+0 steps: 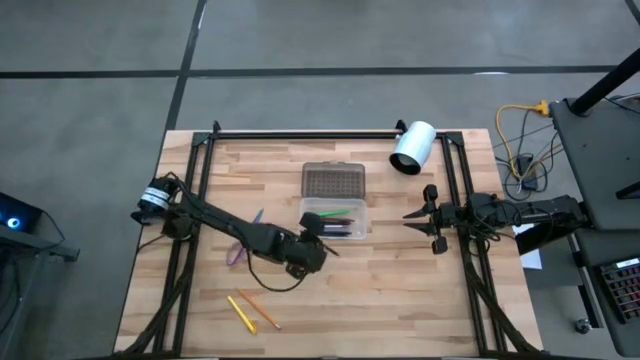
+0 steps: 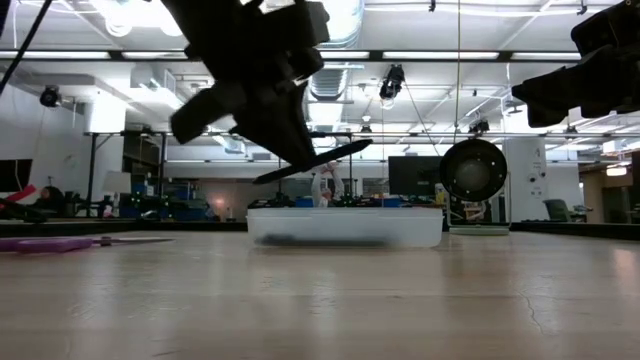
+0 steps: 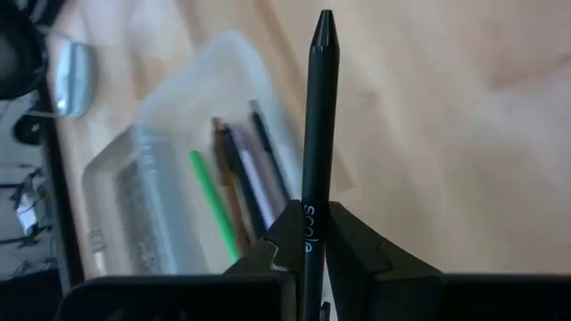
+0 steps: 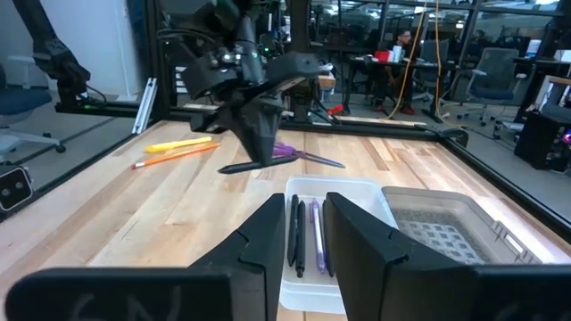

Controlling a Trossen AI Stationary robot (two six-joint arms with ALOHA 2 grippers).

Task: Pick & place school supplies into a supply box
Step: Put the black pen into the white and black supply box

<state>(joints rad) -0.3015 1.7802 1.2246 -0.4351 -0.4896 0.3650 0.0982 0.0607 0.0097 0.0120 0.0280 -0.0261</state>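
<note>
The black pen [image 1: 331, 250] [image 3: 319, 134] goes over the clear tray, before my left gripper releases it: the pen sits outside the tray's near rim.
My left gripper [image 1: 312, 246] hovers just near of the supply box's clear tray [image 1: 336, 218], shut on a black pen [image 3: 319, 134]. The low view shows the gripper [image 2: 300, 150] with the pen [image 2: 335, 155] above the tray [image 2: 345, 226]. Inside the tray lie a green pen [image 3: 212, 203] and several dark and pinkish ones [image 4: 303, 234]. The dotted lid [image 1: 333, 180] lies open on the tray's far side. Purple scissors [image 1: 243, 243] and two yellow/orange pencils [image 1: 250, 312] lie on the table. My right gripper [image 1: 425, 222] waits open near the right rail. My left gripper pinches the black pen between its two fingers at the lettered part of the barrel [image 3: 312, 234]. The fingers [image 2: 285, 130] slant down from above. The pen is lifted clear of the table, tilted a little off level, its pointed end [image 3: 325, 20] sticking out past the fingertips.
A white cylinder [image 1: 412, 147] lies by the far right corner of the table. Black frame rails [image 1: 200, 180] run along the left, right and far edges. Bare wood spreads across the near right part [image 1: 400, 300]. Cables and a stand sit off the table's right side [image 1: 525, 150].
</note>
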